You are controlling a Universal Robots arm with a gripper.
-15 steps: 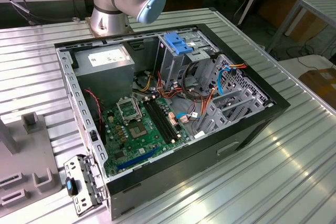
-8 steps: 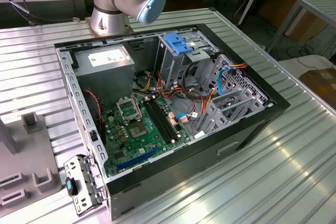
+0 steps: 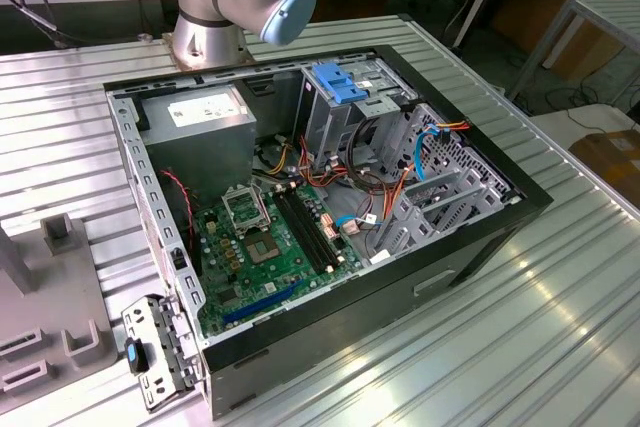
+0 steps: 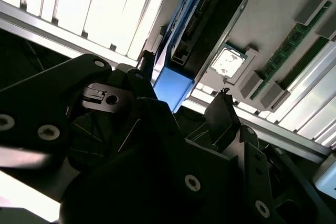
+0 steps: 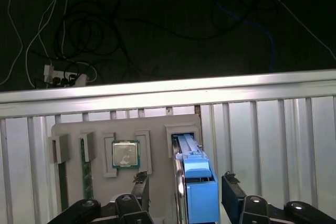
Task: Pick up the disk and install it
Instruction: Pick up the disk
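The grey tray bracket wraps the disk's end, so the robot's gripper should grab the disk across its blue carrier bar (image 5: 201,195), which stands free.
The disk (image 5: 195,182) stands on edge in a slot of a grey holder tray (image 5: 157,125), its bright blue carrier rail facing the camera in the first wrist view. My gripper (image 5: 185,183) is open and straddles it, with one black fingertip (image 5: 140,181) on each side and a small gap between each and the disk. In the second wrist view the disk (image 4: 210,14) and its blue carrier end sit between the two fingertips of the gripper (image 4: 184,95). The open computer case (image 3: 480,247) lies on the table in the exterior view.
The holder tray also carries a processor chip (image 5: 125,154) and a memory stick (image 5: 84,169). Inside the case are a motherboard (image 3: 270,247), a grey power-supply box (image 3: 205,117) and a metal drive cage with a fixed blue bracket (image 3: 345,82). Cables lie on the floor beyond the table edge (image 5: 168,90).
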